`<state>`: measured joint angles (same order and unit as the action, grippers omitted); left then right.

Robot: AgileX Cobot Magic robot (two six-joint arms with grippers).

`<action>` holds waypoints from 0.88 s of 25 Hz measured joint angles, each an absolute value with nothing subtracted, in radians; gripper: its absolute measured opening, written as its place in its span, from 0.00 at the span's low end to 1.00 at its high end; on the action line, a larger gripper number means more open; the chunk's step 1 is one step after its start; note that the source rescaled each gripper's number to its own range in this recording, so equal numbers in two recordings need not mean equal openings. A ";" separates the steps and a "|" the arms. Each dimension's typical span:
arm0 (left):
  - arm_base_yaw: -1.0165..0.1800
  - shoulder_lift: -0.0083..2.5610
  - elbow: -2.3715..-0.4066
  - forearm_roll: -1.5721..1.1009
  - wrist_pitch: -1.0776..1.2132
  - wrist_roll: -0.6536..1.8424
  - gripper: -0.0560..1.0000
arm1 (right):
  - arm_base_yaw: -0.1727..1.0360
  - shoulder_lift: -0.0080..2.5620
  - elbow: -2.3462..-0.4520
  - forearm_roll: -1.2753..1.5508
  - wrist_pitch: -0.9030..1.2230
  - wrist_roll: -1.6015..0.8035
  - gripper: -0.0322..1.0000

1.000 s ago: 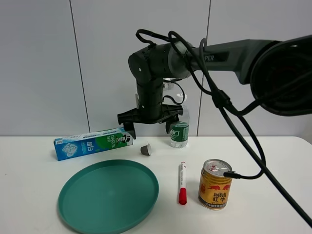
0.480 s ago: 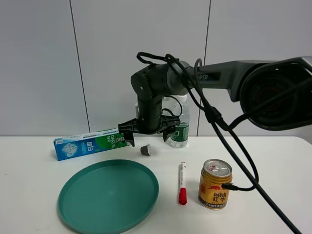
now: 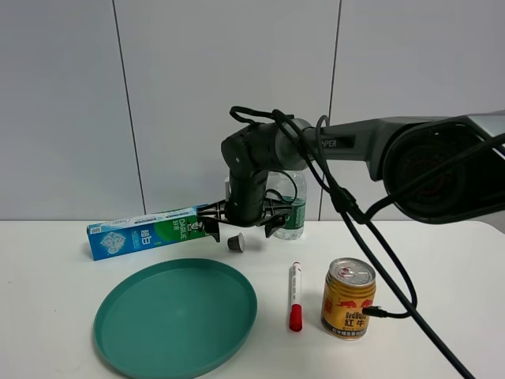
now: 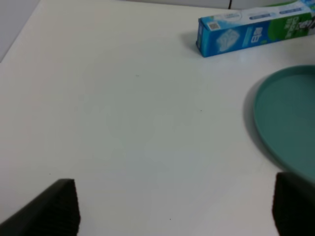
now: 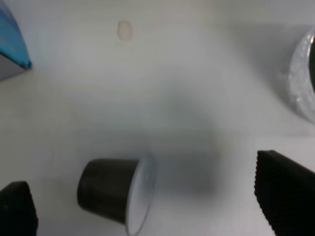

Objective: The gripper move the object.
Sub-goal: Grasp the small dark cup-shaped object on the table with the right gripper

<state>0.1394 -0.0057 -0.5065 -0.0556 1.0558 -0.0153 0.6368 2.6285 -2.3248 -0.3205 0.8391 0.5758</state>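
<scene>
The small capsule needs to be moved, so the robot's right gripper should next grab it by its pale foil end (image 3: 241, 242) (image 5: 141, 194) and dark base.
The object, a small dark grey-brown capsule (image 3: 236, 242), lies on its side on the white table between the toothpaste box and the bottle. My right gripper (image 3: 241, 229) hangs low just over it, open, one finger on each side. In the right wrist view the capsule (image 5: 115, 194) lies between the spread fingers of the right gripper (image 5: 147, 199), its pale foil end sideways, untouched. My left gripper (image 4: 174, 206) is open and empty above bare table; it does not show in the exterior view.
A blue-green toothpaste box (image 3: 150, 231) lies left of the capsule. A water bottle (image 3: 292, 212) stands behind the right gripper. A teal plate (image 3: 175, 316), a red-capped marker (image 3: 295, 295) and a gold Red Bull can (image 3: 348, 298) sit nearer the front.
My right gripper has come down from well above the table to just over the capsule, still open. The capsule and the other things have not moved.
</scene>
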 joint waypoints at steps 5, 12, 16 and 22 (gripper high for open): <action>0.139 -0.006 -0.507 -0.056 1.056 -0.015 1.00 | 0.637 2.644 -2.325 -0.311 0.822 0.577 0.96; 0.139 -0.006 -0.507 -0.056 1.056 -0.015 1.00 | 0.637 2.653 -2.325 -0.311 0.803 0.578 0.93; 0.139 -0.006 -0.507 -0.056 1.056 -0.015 1.00 | 0.637 2.665 -2.325 -0.311 0.781 0.578 0.92; 0.139 -0.006 -0.507 -0.056 1.056 -0.015 1.00 | 0.637 2.669 -2.325 -0.311 0.764 0.578 0.89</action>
